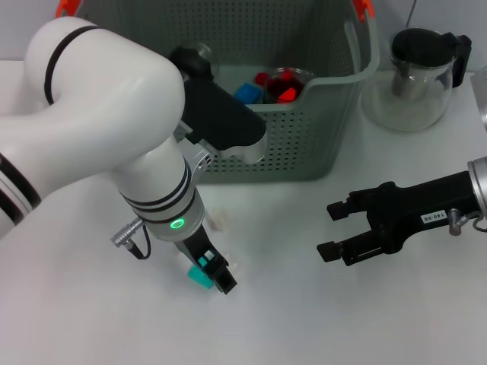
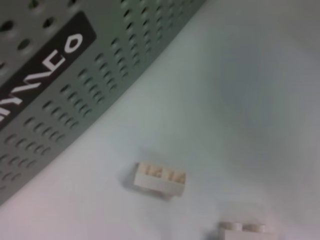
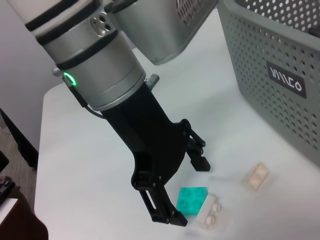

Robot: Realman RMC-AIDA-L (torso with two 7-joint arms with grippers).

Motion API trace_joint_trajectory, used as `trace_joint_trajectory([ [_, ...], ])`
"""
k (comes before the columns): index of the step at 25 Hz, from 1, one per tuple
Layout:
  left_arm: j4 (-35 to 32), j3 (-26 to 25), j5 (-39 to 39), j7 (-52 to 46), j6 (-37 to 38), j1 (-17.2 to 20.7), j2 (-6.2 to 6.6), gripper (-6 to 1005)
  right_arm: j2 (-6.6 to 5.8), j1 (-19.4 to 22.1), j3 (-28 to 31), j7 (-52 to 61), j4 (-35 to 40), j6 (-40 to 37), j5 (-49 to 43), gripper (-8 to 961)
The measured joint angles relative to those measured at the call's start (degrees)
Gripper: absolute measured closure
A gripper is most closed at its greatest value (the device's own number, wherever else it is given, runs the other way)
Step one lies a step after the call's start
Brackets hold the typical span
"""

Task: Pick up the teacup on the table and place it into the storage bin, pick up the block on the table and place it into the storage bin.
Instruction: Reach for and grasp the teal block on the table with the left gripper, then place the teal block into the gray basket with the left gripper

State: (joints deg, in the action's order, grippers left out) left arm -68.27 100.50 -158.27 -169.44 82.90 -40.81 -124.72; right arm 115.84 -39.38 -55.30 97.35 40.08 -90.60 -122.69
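My left gripper's fingers are down beside the teal block (image 1: pixel 199 278), low on the white table, so my left gripper will close on it now.
A teal block (image 1: pixel 199 278) (image 3: pixel 193 199) lies on the white table, between the fingers of my left gripper (image 1: pixel 210 277) (image 3: pixel 186 190). That gripper points down at the table and is open, with a gap on one side of the block. The grey-green storage bin (image 1: pixel 304 144) (image 3: pixel 280 85) (image 2: pixel 55 95) stands just behind. Inside it sit the teacup (image 1: pixel 288 82), a clear glass one with red in it, and a blue block (image 1: pixel 247 93). My right gripper (image 1: pixel 329 230) hovers open to the right, holding nothing.
A cream block (image 1: pixel 219 220) (image 3: pixel 256 176) (image 2: pixel 160 177) and a white block (image 1: pixel 233 268) (image 3: pixel 210 212) (image 2: pixel 245 231) lie close to the teal one. A glass teapot (image 1: pixel 418 76) with a black lid stands right of the bin.
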Motion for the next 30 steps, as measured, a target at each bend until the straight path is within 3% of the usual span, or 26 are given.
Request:
trace_joint_trajectory([
  [12,2.12,0.28,0.33,-0.18,-1.72,-0.42,0.0,54,0.09,0.23,0.02,-0.19,0.0,0.02,0.0,25],
  [17,2.18,0.33,0.31,0.14,-1.71,-0.41,0.0,170,0.09,0.33,0.02,-0.2,0.0,0.05,0.0,25],
  [26,2.6,0.83,-0.09,-0.04,-1.6,-0.88,0.0,468,0.03,0.36,0.11,-0.23,0.0,0.08,0.0,25],
  [30,-2.36,1.04,-0.18,-0.16,-0.83,0.39,0.0,571,-0.03,0.42,0.2,-0.24,0.0,0.08,0.0,25],
])
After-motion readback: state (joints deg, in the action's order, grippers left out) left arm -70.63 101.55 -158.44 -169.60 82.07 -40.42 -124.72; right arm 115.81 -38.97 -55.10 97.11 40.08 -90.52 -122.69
